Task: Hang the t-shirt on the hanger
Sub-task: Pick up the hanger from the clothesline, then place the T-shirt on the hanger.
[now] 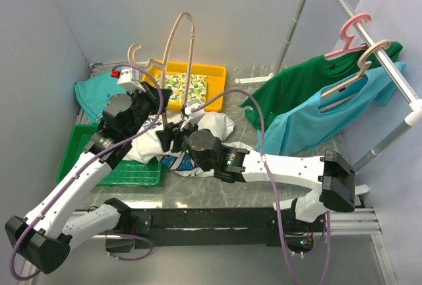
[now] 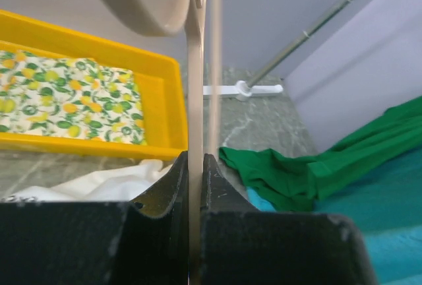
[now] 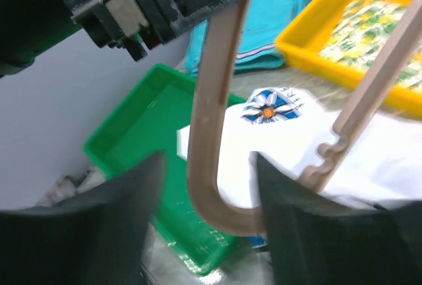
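Next, my right gripper will grab the white t-shirt by the edge of its neck opening. Then it can draw the shirt over the hanger's free corner.
The beige hanger [image 1: 173, 41] stands upright above the table's middle left, its hook [image 1: 134, 51] pointing left. My left gripper [image 1: 158, 95] is shut on one of its bars, and the bar [image 2: 195, 100] runs straight up from between the closed jaws [image 2: 195, 166]. The white t-shirt [image 1: 214, 126] lies crumpled below it; its blue daisy print [image 3: 270, 107] shows in the right wrist view. My right gripper [image 1: 173, 138] is open low over the shirt. The hanger's curved corner [image 3: 204, 186] sits between its spread fingers [image 3: 208, 196], not gripped.
A yellow tray [image 1: 216, 77] with a lemon-print cloth stands behind. A green tray [image 1: 79, 146] and a teal cloth [image 1: 89, 94] lie at the left. At the right, a rack [image 1: 389, 67] carries a pink hanger [image 1: 349, 31], a green t-shirt [image 1: 297, 84] and a light blue shirt [image 1: 316, 123].
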Robot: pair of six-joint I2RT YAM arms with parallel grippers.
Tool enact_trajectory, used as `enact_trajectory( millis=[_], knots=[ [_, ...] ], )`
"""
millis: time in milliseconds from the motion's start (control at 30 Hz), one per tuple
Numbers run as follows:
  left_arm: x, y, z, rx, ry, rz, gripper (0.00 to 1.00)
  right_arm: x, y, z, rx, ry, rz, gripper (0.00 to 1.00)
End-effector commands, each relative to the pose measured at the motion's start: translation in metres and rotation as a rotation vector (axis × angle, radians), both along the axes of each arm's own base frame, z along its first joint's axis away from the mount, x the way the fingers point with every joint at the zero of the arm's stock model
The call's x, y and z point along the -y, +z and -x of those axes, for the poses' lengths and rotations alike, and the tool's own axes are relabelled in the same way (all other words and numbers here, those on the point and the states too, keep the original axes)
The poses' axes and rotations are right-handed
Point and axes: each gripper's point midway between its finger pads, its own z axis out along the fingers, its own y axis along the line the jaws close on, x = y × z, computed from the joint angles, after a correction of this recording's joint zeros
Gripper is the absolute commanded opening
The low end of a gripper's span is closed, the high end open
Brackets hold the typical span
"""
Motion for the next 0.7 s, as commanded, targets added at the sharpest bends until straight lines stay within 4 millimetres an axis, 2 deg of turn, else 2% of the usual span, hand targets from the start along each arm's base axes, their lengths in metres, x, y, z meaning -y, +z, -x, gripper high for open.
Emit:
enact_trajectory(
  millis=[0, 33, 100, 133, 200, 233, 267, 333, 367, 400, 433, 533, 567, 667],
  knots=[
    [-0.024, 0.012, 0.009, 0.046, 0.064, -0.084, 0.01, 0.005, 0.022, 0.014, -0.034, 0.045, -0.089, 0.78],
    [-0.028, 0.008, 0.012, 0.041, 0.058, -0.143, 0.01, 0.017, 0.026, 0.014, -0.043, 0.024, -0.083, 0.81],
    [-0.04, 0.002, 0.024, 0.011, 0.073, -0.217, 0.01, 0.034, 0.015, 0.014, -0.08, -0.018, -0.067, 0.82],
    [-0.05, -0.001, 0.027, 0.009, 0.097, -0.268, 0.01, 0.051, 0.011, 0.012, -0.099, -0.052, -0.044, 0.81],
    [-0.064, -0.007, 0.042, -0.008, 0.11, -0.324, 0.01, 0.078, -0.021, 0.008, -0.168, -0.134, 0.014, 0.78],
    [-0.067, -0.01, 0.048, 0.0, 0.093, -0.367, 0.01, 0.091, -0.022, 0.007, -0.179, -0.16, 0.009, 0.75],
    [-0.07, -0.007, 0.059, 0.019, 0.076, -0.379, 0.01, 0.101, -0.043, 0.008, -0.213, -0.191, 0.031, 0.73],
    [-0.068, -0.019, 0.076, 0.01, -0.009, -0.447, 0.01, 0.115, -0.066, 0.009, -0.26, -0.213, 0.068, 0.68],
    [-0.072, -0.019, 0.085, 0.011, -0.018, -0.453, 0.01, 0.115, -0.074, 0.011, -0.289, -0.213, 0.073, 0.66],
    [-0.074, -0.031, 0.095, -0.026, -0.053, -0.498, 0.01, 0.117, -0.082, 0.013, -0.305, -0.215, 0.094, 0.63],
    [-0.075, -0.031, 0.103, -0.029, -0.075, -0.508, 0.01, 0.117, -0.092, 0.012, -0.319, -0.218, 0.12, 0.59],
    [-0.082, -0.034, 0.127, -0.036, -0.12, -0.532, 0.01, 0.117, -0.119, 0.01, -0.365, -0.222, 0.187, 0.59],
    [-0.081, -0.029, 0.136, -0.013, -0.14, -0.515, 0.01, 0.121, -0.126, 0.004, -0.38, -0.241, 0.199, 0.6],
    [-0.082, -0.029, 0.149, -0.017, -0.181, -0.525, 0.01, 0.121, -0.147, -0.006, -0.428, -0.26, 0.242, 0.6]
  ],
)
